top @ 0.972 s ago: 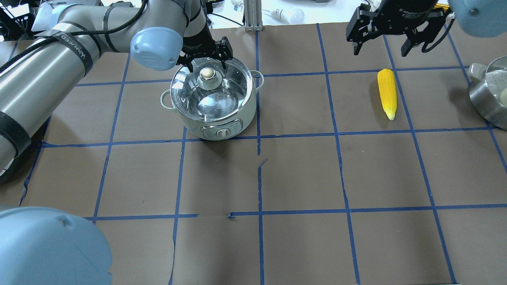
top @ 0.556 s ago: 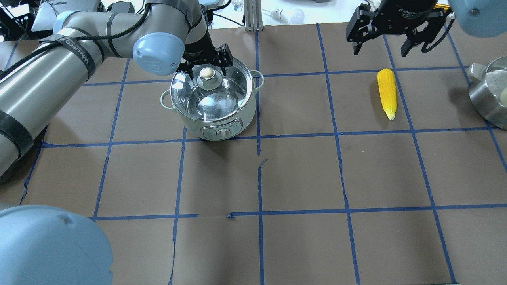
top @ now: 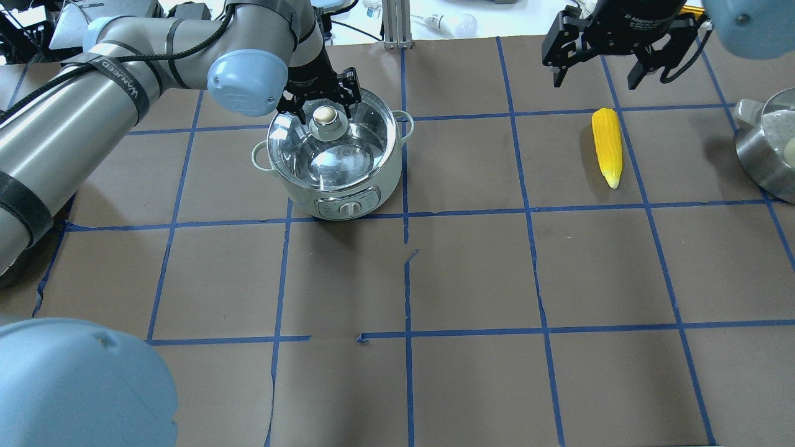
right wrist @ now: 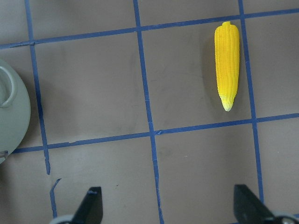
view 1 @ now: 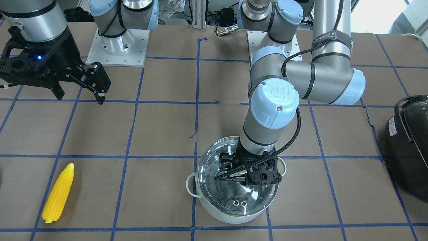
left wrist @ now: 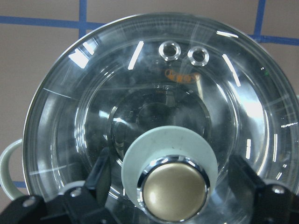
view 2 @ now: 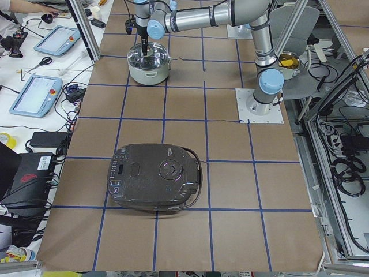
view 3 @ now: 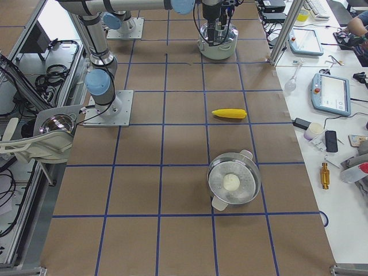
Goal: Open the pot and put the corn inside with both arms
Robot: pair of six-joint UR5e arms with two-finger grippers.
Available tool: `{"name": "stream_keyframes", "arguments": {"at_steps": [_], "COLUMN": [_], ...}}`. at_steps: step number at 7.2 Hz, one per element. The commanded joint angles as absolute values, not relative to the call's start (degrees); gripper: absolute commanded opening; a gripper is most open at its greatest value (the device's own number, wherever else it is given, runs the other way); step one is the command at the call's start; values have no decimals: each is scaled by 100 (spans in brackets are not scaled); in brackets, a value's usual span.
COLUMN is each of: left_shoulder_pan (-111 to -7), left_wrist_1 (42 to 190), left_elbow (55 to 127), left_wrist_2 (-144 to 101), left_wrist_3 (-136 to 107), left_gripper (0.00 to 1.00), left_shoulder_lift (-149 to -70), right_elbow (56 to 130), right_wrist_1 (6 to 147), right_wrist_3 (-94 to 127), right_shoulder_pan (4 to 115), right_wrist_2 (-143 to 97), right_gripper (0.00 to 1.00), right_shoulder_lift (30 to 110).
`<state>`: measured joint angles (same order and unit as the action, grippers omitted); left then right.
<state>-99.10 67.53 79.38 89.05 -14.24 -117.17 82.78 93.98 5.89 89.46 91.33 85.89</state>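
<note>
My left gripper grabs the glass lid by its knob (left wrist: 174, 190) next, to open the pot for the corn.
The pot (top: 348, 186), mint-green outside, stands at the back left with its glass lid (top: 338, 158) on. It also shows in the front view (view 1: 234, 214). My left gripper (top: 324, 105) is open and low over the lid, its fingers (left wrist: 100, 175) on either side of the lid knob (left wrist: 174, 186), with gaps showing between them. The yellow corn (top: 607, 146) lies flat at the back right, pointed tip toward the robot. My right gripper (top: 612, 65) is open and empty, hovering behind the corn (right wrist: 227, 65).
A second steel pot without a lid (top: 770, 149) sits at the table's right edge. A black appliance with a handle (view 1: 409, 144) stands on the robot's far left. Blue tape lines grid the brown table (top: 472, 273).
My left gripper has come down and in over the lid, so that its fingers now flank the knob. The right gripper, the corn and the pot have not moved.
</note>
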Motion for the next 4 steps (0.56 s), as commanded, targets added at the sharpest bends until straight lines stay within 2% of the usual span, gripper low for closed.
{"name": "stream_keyframes", "arguments": {"at_steps": [1,2,4], "left_shoulder_pan": [-9914,-9914,-9914], "left_wrist_1": [6750,6750,6759], "left_elbow": [7919,7928,7928], "left_wrist_2": [8886,8894,8903], "left_wrist_3": [-1467,-1494,-1494], "left_gripper": [61,48,35], "left_shoulder_lift": [-11716,-11716,-11681], "right_elbow": [8279,8279,8279], "right_wrist_1": [9404,9396,9404], "right_wrist_3": [589,589,589], "right_shoulder_pan": [8947,8956,8956], "right_wrist_2": [9141,9132,9132], "right_gripper": [100,100,100], "right_shoulder_lift": [8587,8596,8596]}}
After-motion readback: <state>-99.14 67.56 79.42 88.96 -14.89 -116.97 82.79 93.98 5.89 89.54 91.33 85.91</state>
